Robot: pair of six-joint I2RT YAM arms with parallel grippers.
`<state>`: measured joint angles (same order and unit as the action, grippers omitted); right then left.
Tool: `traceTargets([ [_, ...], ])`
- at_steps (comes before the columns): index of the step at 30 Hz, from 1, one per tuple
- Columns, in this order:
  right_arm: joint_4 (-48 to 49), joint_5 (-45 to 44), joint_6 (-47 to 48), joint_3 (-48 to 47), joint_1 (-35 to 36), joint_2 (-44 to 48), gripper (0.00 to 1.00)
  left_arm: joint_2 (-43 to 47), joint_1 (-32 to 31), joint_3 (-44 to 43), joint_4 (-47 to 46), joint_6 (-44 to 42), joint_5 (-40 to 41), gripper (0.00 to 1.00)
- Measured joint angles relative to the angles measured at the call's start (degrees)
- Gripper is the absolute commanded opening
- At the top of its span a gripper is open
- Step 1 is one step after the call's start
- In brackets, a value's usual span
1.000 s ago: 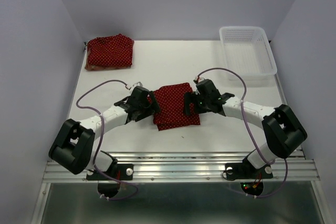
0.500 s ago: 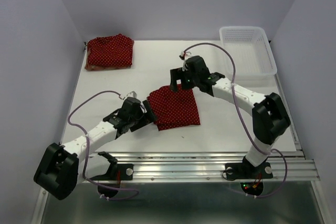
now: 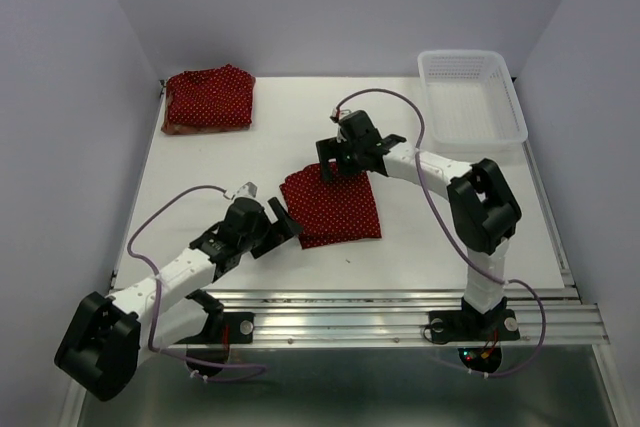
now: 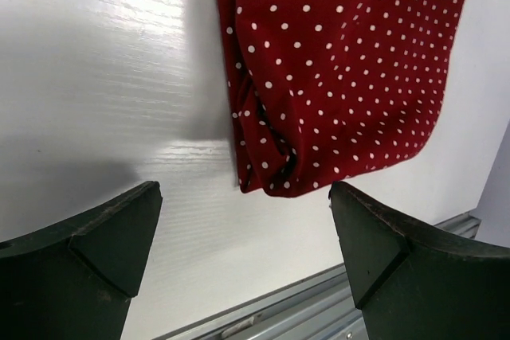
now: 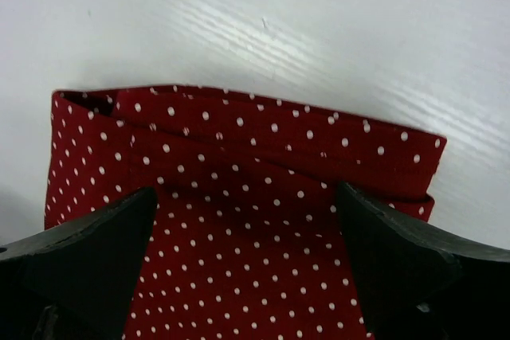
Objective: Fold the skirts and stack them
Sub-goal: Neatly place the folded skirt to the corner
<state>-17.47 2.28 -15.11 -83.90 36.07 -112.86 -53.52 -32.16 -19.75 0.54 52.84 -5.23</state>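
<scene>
My left gripper next has to grab the folded dotted skirt's layers together at the skirt's side edge facing it, to stack it still folded.
A folded dark red skirt with white dots (image 3: 333,207) lies flat at the table's middle. It also shows in the left wrist view (image 4: 343,69) and the right wrist view (image 5: 239,220). My left gripper (image 3: 285,220) is open and empty, just off the skirt's near left corner. My right gripper (image 3: 332,165) is open and empty, over the skirt's far edge. A second folded dotted skirt (image 3: 208,97) lies at the far left corner, with a paler cloth edge showing under it. The checked skirt is not plainly in view.
A white plastic mesh basket (image 3: 470,97) stands at the far right. The metal rail (image 3: 340,307) runs along the table's near edge, close behind my left gripper. Grey walls close in both sides and the back.
Both grippers have let go of the middle skirt. The left arm has drawn back toward the near left. The right arm has swung to the skirt's far edge.
</scene>
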Motion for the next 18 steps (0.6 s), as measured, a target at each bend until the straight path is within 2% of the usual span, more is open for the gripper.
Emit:
traceTargets([
  [5, -0.5, -3.0, -0.3, 4.9, 0.0, 3.5, 1.0, -6.8, 0.0, -1.2, -2.3, 0.0, 1.2, 0.99],
  [10, -0.9, -5.8, -0.7, 8.0, 0.0, 7.2, 1.0, -17.6, 0.0, -7.7, -5.2, -0.7, 2.6, 0.98],
  [12, -0.9, -6.4, -0.7, 9.1, -0.1, 8.8, 1.0, -20.8, 0.0, -9.7, -6.5, -1.4, 2.8, 0.93],
  [13, -0.9, -6.7, -0.8, 9.8, -0.1, 9.7, 1.0, -22.0, 0.0, -10.7, -6.8, -1.7, 2.9, 0.84],
  [15, -0.9, -7.3, -0.9, 11.2, -0.1, 11.1, 1.0, -24.9, 0.0, -12.6, -7.4, -2.9, 2.9, 0.73],
  [18, -1.3, -8.5, -0.9, 12.9, -0.1, 13.0, 1.0, -28.4, 0.0, -14.8, -7.8, -4.6, 3.2, 0.6],
])
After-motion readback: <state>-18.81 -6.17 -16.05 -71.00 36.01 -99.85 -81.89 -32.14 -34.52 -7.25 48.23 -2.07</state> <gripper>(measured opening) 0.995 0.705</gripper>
